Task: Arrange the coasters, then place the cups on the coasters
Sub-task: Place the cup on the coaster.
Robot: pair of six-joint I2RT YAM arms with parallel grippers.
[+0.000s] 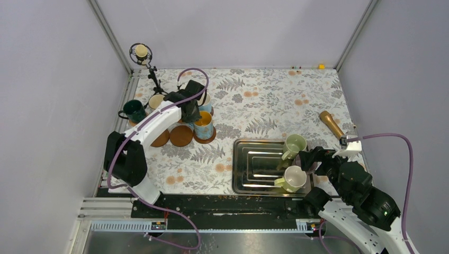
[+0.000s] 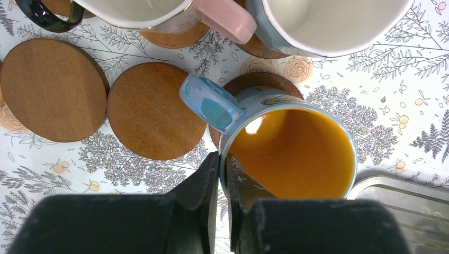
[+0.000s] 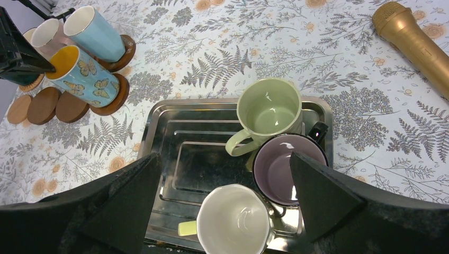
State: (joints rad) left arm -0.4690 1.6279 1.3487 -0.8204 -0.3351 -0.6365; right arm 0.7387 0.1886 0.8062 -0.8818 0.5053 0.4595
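The blue butterfly cup stands upright on its brown coaster and would rest there, so it is time to open my left gripper now.
My left gripper (image 2: 222, 159) is shut on the near rim of a blue butterfly cup (image 2: 296, 148) with an orange inside, one finger in and one out. That cup (image 1: 203, 125) stands upright on a brown coaster (image 2: 254, 83). Three bare coasters (image 2: 153, 111) (image 2: 50, 90) lie in a row left of it. Behind stand a pink-handled cup (image 2: 159, 10) and a light blue cup (image 2: 328, 21), each on a coaster. My right gripper (image 3: 223, 159) hangs open over the steel tray (image 3: 169, 132), above a white cup (image 3: 235, 219), a mauve cup (image 3: 283, 169) and a pale green cup (image 3: 269, 111).
A dark green cup (image 1: 135, 110) stands at the far left by the table edge. A gold microphone (image 1: 332, 124) lies right of the tray. A small microphone stand (image 1: 142, 54) rises at the back left corner. Walls enclose the table on three sides.
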